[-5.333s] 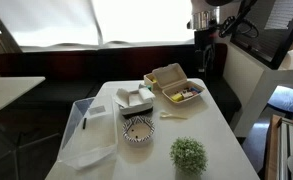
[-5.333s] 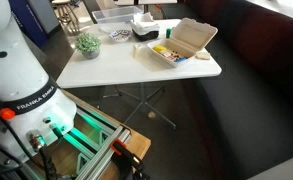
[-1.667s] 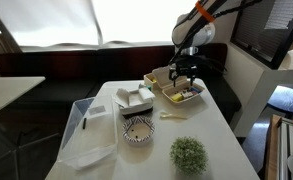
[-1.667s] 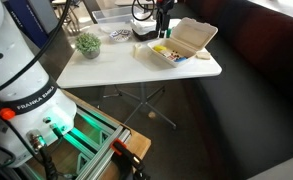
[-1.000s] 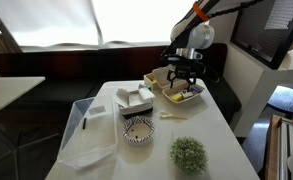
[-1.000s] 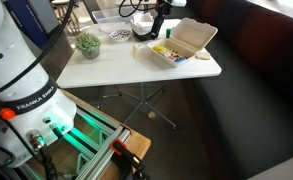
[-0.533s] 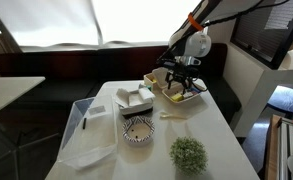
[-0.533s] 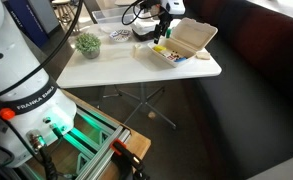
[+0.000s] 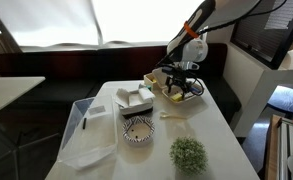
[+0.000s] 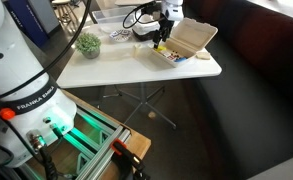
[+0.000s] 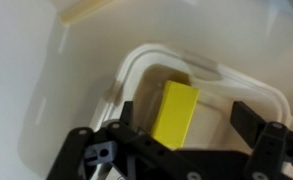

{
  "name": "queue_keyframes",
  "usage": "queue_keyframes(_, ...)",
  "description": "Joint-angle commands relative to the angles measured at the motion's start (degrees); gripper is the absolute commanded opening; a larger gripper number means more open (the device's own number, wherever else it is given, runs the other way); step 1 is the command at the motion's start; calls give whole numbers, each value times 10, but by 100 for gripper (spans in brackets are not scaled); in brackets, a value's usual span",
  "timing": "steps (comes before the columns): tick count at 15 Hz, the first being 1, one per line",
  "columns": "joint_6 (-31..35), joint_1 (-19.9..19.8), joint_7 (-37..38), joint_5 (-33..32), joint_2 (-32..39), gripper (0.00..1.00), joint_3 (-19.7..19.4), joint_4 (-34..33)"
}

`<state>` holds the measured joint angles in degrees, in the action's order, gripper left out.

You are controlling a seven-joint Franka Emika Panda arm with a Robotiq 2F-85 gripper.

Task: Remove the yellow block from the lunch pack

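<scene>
My gripper closes on the yellow block (image 9: 176,95) (image 11: 176,124) now, since the block lies between its open fingers with its long sides free, so closing now would catch it.
The beige lunch pack (image 9: 162,76) lies open at the far side of the white table, lid tilted up; it also shows in the other exterior view (image 10: 190,38). My gripper (image 9: 180,88) is lowered into its tray in both exterior views (image 10: 163,40). In the wrist view the yellow block (image 11: 176,124) lies in a compartment of the lunch pack (image 11: 146,60), between my open jaws (image 11: 188,120). The left finger is close beside the block and the right finger stands apart from it. The jaws do not grip it.
A white clamshell box (image 9: 136,99), a patterned bowl (image 9: 138,130), a large clear tub (image 9: 86,132), a small green plant (image 9: 188,153) and a spoon (image 9: 173,115) also sit on the table (image 9: 211,135). Dark bench seats surround it.
The gripper has come down from above the lunch pack into its tray and now straddles the yellow block. Nothing else on the table has moved.
</scene>
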<state>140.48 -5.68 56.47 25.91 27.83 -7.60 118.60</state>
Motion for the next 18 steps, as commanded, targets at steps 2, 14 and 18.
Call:
queue_keyframes(2, -2, 3, 34, -4, 23, 69, -4, -24)
queue_keyframes(14, 4, 6, 55, -12, 40, 12, -7, -35)
queue_keyframes(18, 11, 6, 43, -17, 4, 9, -8, -3)
